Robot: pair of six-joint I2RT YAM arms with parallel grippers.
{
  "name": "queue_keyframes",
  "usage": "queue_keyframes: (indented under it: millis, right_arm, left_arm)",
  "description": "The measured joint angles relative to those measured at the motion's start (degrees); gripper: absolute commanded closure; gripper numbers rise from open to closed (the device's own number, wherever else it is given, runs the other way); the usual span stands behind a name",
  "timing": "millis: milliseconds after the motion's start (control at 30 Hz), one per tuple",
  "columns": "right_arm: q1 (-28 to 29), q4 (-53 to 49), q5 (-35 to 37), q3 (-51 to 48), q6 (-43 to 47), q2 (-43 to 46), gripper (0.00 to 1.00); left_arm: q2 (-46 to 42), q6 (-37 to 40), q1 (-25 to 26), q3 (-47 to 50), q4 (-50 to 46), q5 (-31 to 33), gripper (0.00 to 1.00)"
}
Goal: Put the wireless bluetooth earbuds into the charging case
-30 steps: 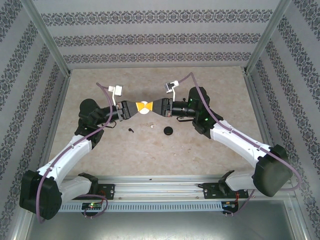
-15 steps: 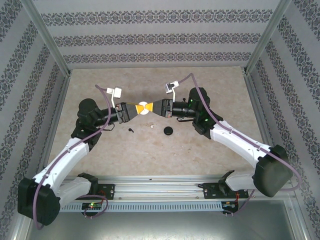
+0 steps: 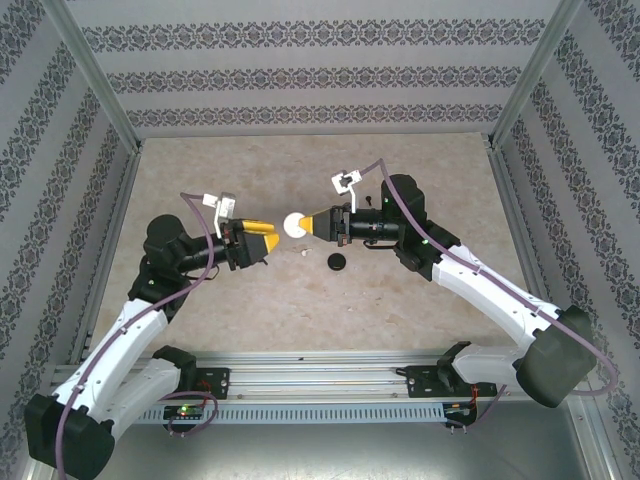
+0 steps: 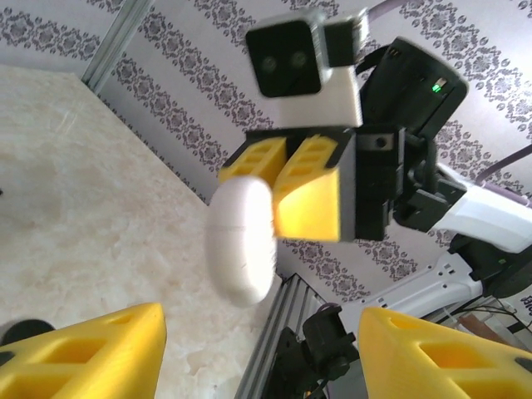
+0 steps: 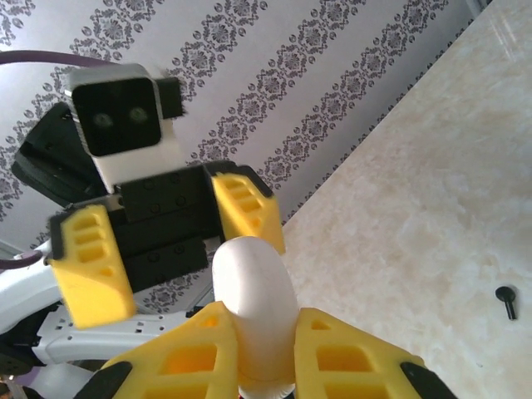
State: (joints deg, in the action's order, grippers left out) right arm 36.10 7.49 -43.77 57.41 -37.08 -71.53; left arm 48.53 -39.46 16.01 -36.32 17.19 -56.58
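Observation:
The case's lid has to stay free for inserting earbuds, so next I need to grab the white charging case (image 3: 294, 226) (image 4: 241, 241) by its body's flat sides with my left gripper.
My right gripper (image 3: 306, 226) is shut on a white round charging case (image 3: 294, 226), held edge-on above the table; in the right wrist view the case (image 5: 253, 299) sits clamped between both yellow fingers (image 5: 179, 362). My left gripper (image 3: 264, 241) is open, a short way left of the case, with nothing between its fingers (image 4: 83, 349). The left wrist view has the case (image 4: 241, 241) ahead of the open jaws. A white earbud (image 3: 303, 252) lies on the table below the case. A black earbud (image 5: 505, 301) lies on the table too.
A black round case (image 3: 337, 262) lies on the beige table (image 3: 400, 290) just below the right gripper. Patterned walls and metal frame posts (image 3: 95, 95) enclose the table on three sides. The rail with the arm bases (image 3: 320, 380) runs along the near edge.
The left gripper opened, let go of the white case and pulled back to the left. The right gripper keeps the case and has turned it slightly.

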Motion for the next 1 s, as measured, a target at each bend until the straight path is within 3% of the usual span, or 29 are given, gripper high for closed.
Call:
queue_keyframes:
  millis: [733, 900, 1000]
  right_arm:
    - [3.1, -1.6, 2.1, 1.1, 4.5, -0.2, 0.92]
    - [3.1, -2.2, 2.6, 1.5, 4.7, -0.3, 0.92]
    - [3.0, -2.6, 2.6, 1.9, 4.8, -0.4, 0.91]
  left_arm:
    - [6.1, -5.8, 4.3, 2.2, 12.3, 1.1, 0.6]
    - [6.4, -6.0, 4.7, 2.2, 13.0, 0.9, 0.81]
    - [6.5, -5.8, 4.6, 2.2, 13.0, 0.5, 0.84]
